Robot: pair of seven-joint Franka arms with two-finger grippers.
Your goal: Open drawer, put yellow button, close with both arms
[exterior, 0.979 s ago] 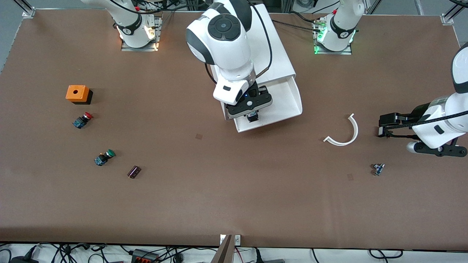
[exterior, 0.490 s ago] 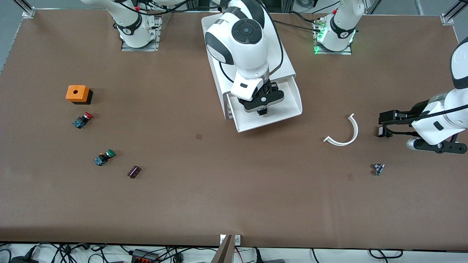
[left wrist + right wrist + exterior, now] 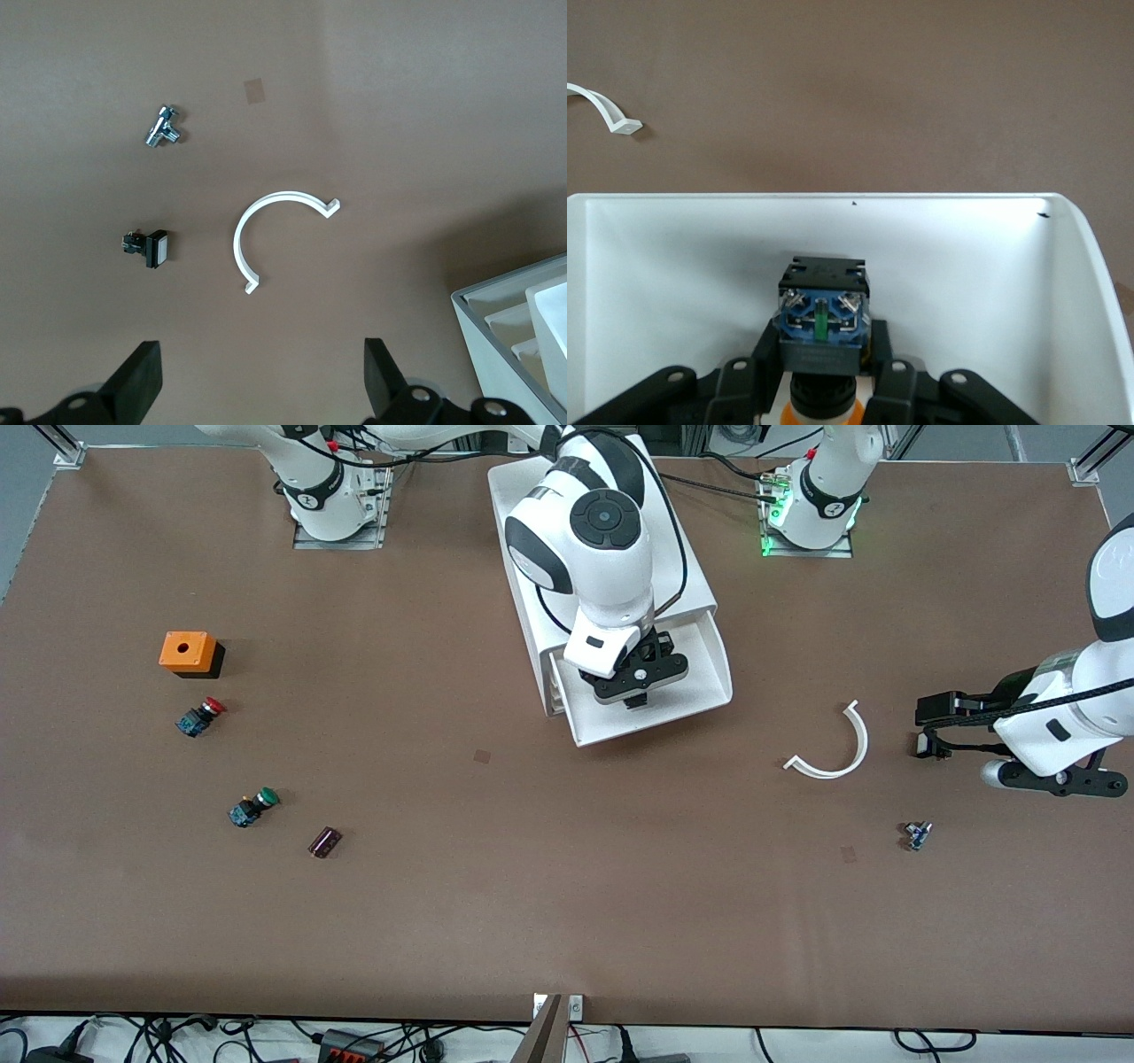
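Observation:
I need to open my right gripper, because the yellow button (image 3: 822,323) is low inside the open drawer's sides in the right wrist view and would stay there.
The white cabinet (image 3: 682,584) has its topmost drawer (image 3: 719,664) pulled open. My right gripper (image 3: 636,695) hangs over the inside of the open drawer. It is shut on the yellow button (image 3: 822,323), whose blue base points away from the wrist and whose orange cap shows between the fingers (image 3: 879,347). The drawer's white walls (image 3: 700,257) surround it in the right wrist view. My left gripper (image 3: 930,731) waits open and empty above the table toward the left arm's end, its fingertips (image 3: 142,376) wide apart.
A white C-shaped piece (image 3: 837,748) and a small metal part (image 3: 917,834) lie near my left gripper, with a small black-and-white switch (image 3: 149,248). Toward the right arm's end are an orange box (image 3: 188,653), a red-capped button (image 3: 200,716), a green-capped button (image 3: 252,807) and a dark cylinder (image 3: 325,841).
My right gripper has carried the yellow button from above the drawer's left side to over the drawer's inside. My left arm has shifted only slightly.

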